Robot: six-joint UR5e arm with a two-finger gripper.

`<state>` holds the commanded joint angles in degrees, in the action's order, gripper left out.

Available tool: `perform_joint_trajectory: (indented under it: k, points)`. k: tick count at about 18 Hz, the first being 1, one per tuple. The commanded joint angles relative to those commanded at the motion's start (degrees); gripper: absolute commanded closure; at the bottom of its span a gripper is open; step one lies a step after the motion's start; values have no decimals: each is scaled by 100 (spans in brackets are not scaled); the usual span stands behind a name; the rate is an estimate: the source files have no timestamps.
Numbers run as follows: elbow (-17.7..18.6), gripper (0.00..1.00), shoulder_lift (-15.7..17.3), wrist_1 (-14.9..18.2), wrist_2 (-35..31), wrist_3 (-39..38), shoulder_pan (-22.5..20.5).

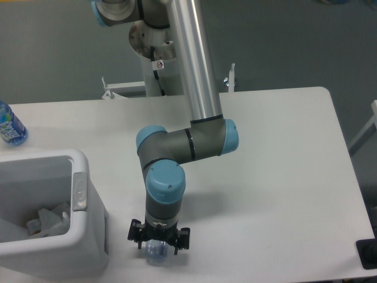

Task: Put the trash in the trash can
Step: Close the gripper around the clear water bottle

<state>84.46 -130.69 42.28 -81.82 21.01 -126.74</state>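
Observation:
The slim clear bottle should go into the white trash can, so my gripper will next grab the bottle by its body (pixel 157 251).
The trash, a slim clear bottle (pixel 155 254) with a faint blue tint, lies on the table near the front edge. Only its near end shows, under the wrist. My gripper (pixel 159 244) points straight down over it, open, with a finger on either side of the bottle. The white trash can (pixel 80 187) stands at the left, a short way from the gripper. Crumpled pale trash (pixel 47 219) lies inside it.
A bottle with a bright blue label (pixel 9 126) stands at the far left edge of the table (pixel 283 177). The arm's base post (pixel 160 65) rises behind the table. A dark object (pixel 368 254) sits at the lower right corner.

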Motion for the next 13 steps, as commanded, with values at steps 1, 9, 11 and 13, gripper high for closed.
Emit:
perform_joint_trajectory:
  k: [1,9,11,13]
  points:
    - [9,8,9,0,-9,0,0]
    - [53,33,96,0,-53,26,0]
    - [53,33,114,0,-53,44,0]
    - [53,33,167,0,-53,53,0]
